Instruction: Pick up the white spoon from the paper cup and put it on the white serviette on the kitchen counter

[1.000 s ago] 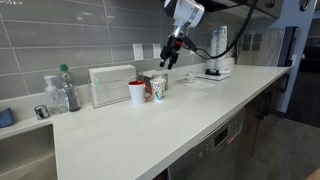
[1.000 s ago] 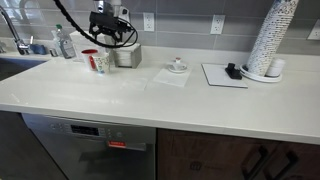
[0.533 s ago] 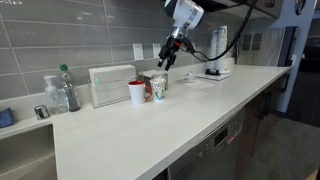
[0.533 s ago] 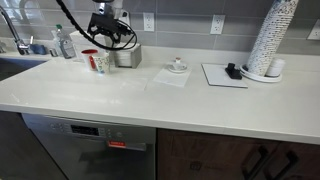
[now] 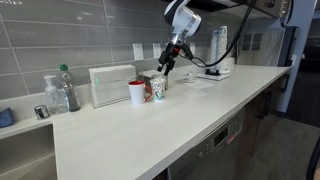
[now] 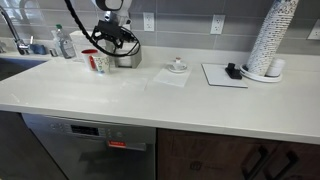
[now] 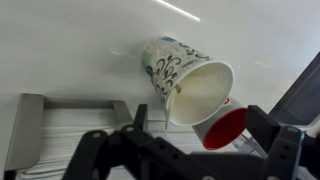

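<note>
The gripper grabs the white spoon's exposed end at the paper cup's rim next and pulls the spoon out to put it on the serviette.
The paper cup with its printed pattern stands on the kitchen counter, touching a red cup. Both exterior views show it. The wrist view looks down into it: a thin pale strip lies at its near rim, but I cannot clearly make out the white spoon. My gripper is open and empty, hovering just above the cups. The white serviette lies flat further along the counter, with a small object on it.
An upright white ridged box stands behind the cups. Bottles and a sink are at one end. A white mat and a tall stack of cups stand at the other. A tiled wall runs behind.
My gripper has come down a little and moved closer over the two cups. The cups and the serviette have not moved.
</note>
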